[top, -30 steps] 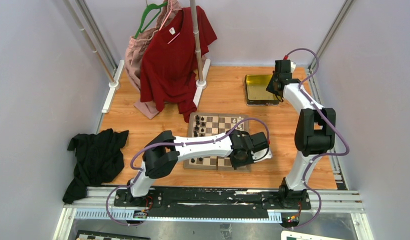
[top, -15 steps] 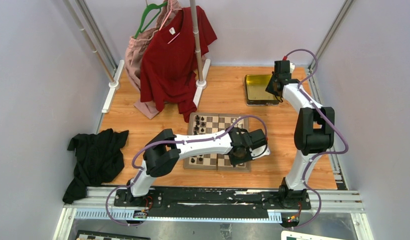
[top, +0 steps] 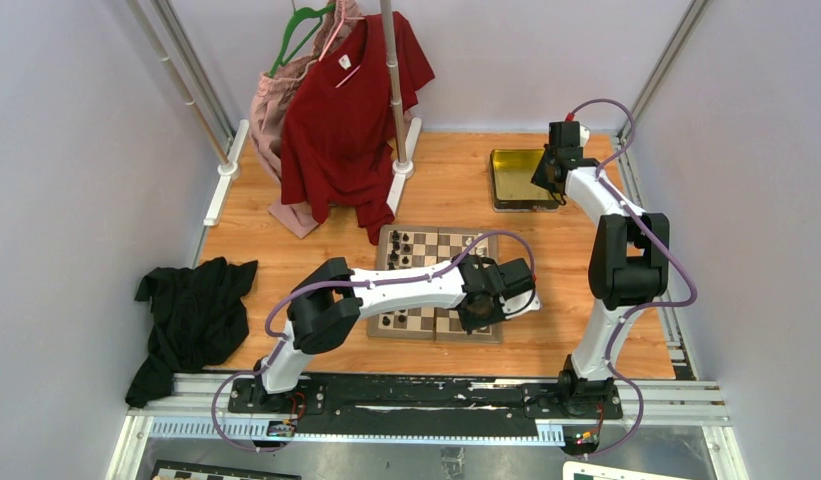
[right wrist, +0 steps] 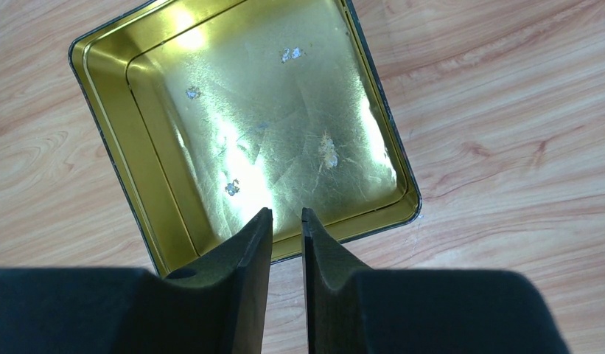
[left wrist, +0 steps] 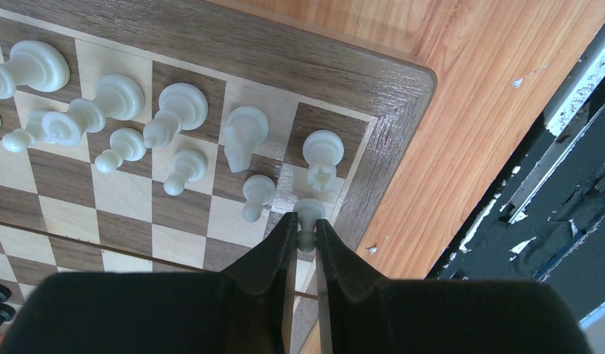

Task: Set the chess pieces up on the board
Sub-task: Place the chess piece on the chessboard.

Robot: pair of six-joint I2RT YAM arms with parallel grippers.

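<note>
The left gripper should open now: the white pawn (left wrist: 309, 210) is upright with its base at the flat square in front of the rook, so the pawn would stay standing.
The wooden board (left wrist: 299, 55) fills the left wrist view, with its near right corner under my left gripper (left wrist: 305, 221). Several white chess pieces stand in two rows along that edge, among them a rook (left wrist: 323, 151), a knight (left wrist: 244, 133) and a pawn (left wrist: 256, 193). My left gripper is shut on a white pawn (left wrist: 309, 210) in front of the rook. In the top view the left gripper (top: 483, 318) hangs over the board (top: 436, 245). My right gripper (right wrist: 286, 212) is open and holds nothing, above the near rim of the gold tin (right wrist: 107, 110).
Black pieces (top: 401, 248) stand along the board's left side. The gold tin (top: 511, 180) lies at the back right. A rack with a red shirt (top: 346, 120) stands behind the board. A black cloth (top: 191, 310) lies at the left. The table's edge rail (left wrist: 572, 96) is beside the board's corner.
The left gripper has shifted slightly left and back over the board's near right corner, still pinching the pawn. The right arm has barely moved.
</note>
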